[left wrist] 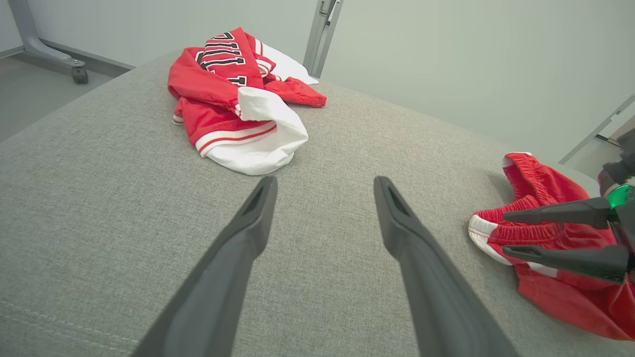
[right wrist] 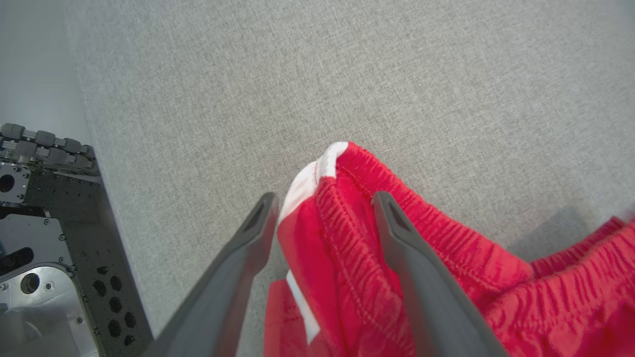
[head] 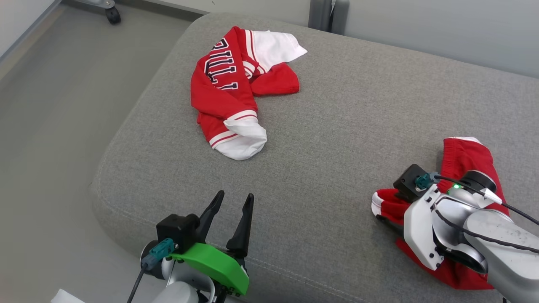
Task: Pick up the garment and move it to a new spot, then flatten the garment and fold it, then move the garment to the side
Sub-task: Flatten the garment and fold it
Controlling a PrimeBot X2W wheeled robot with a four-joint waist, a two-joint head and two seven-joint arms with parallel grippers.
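Observation:
The rest of the garment lies slack, so my right gripper needs to grab the garment by that raised waistband fold (right wrist: pixel 348 229) next.
The garment (head: pixel 463 155), red shorts with a gathered elastic waistband and white trim, lies crumpled at the right of the grey cushion (head: pixel 337 126). My right gripper (right wrist: pixel 323 198) is open and low over it, its fingers either side of a raised fold of the waistband (right wrist: pixel 446 258). From the left wrist view the same gripper (left wrist: pixel 505 233) reaches in from the right across the garment (left wrist: pixel 540 191). In the head view the right wrist hides those fingers. My left gripper (head: pixel 235 195) is open near the cushion's front edge with nothing between its fingers (left wrist: pixel 325 181).
A second piece, a red and white jersey (head: pixel 223 88) with dark lettering, lies bunched at the far left of the cushion (left wrist: pixel 223 114). Grey floor drops off to the left, with a caster wheel (head: pixel 113 14) beyond. A metal post (head: pixel 322 14) stands behind the cushion.

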